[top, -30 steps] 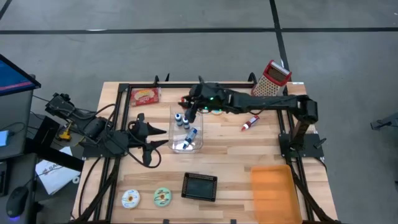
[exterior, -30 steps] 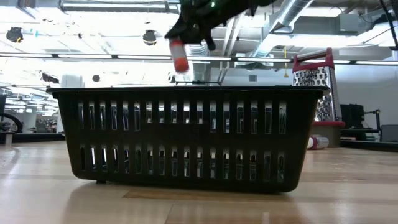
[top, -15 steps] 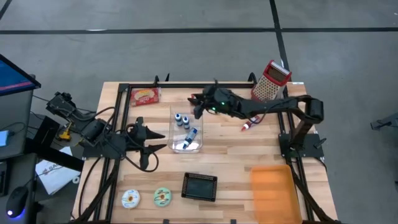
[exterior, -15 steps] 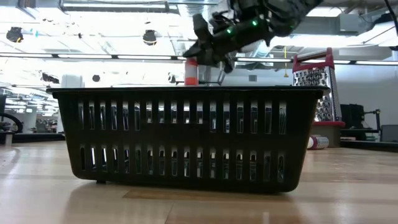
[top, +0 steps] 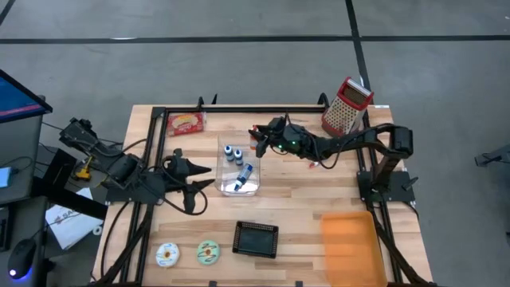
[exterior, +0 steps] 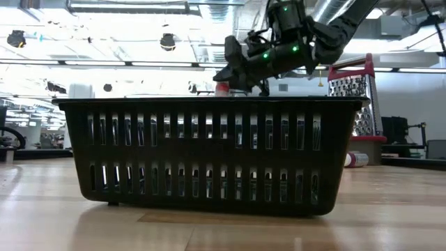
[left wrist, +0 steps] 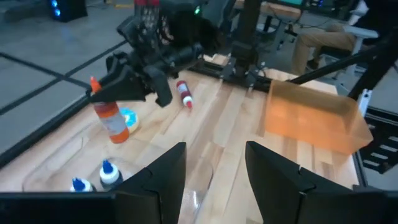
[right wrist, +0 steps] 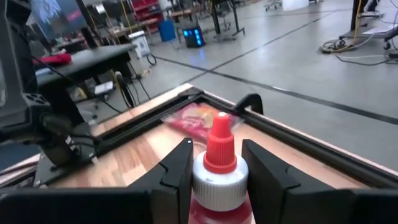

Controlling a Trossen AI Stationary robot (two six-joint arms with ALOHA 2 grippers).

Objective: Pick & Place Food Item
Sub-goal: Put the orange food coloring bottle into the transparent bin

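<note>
The red-capped bottle [right wrist: 220, 180] is still above the clear tray's corner, so my right gripper should keep holding it and lower it about 8 cm first, then let go.
A bottle with a red cap [right wrist: 219, 148] and orange-red body [left wrist: 112, 121] stands upright in my right gripper [top: 256, 143], at the far right corner of a clear tray [top: 239, 190]. I cannot tell whether its base touches the table. Blue-capped bottles [top: 233, 153] lie in the tray. In the low view my right gripper [exterior: 235, 72] shows just above the black basket's rim [exterior: 209, 102]. My left gripper [top: 211, 177] stands open at the tray's left side, holding nothing. My right gripper pinches the bottle between its two fingers just under the white collar below the cap [right wrist: 214, 186], at the top of the body [left wrist: 104, 102]. The fingers come nearly level from the table's right side. The bottle stays upright, cap up.
A black basket [top: 256, 238] sits near the front edge, with two doughnuts [top: 187, 253] to its left and an orange bin [top: 349, 239] to its right. A grater [top: 344, 104] stands at the far right. Another red-capped bottle [top: 320, 158] lies by the right arm. A snack packet [top: 186, 122] lies at the far left.
My right gripper has come down with the bottle and drawn back a little toward the table's right edge, its wrist levelling out. The bottle has sunk from well above the black basket's rim to about its height and now stands upright.
</note>
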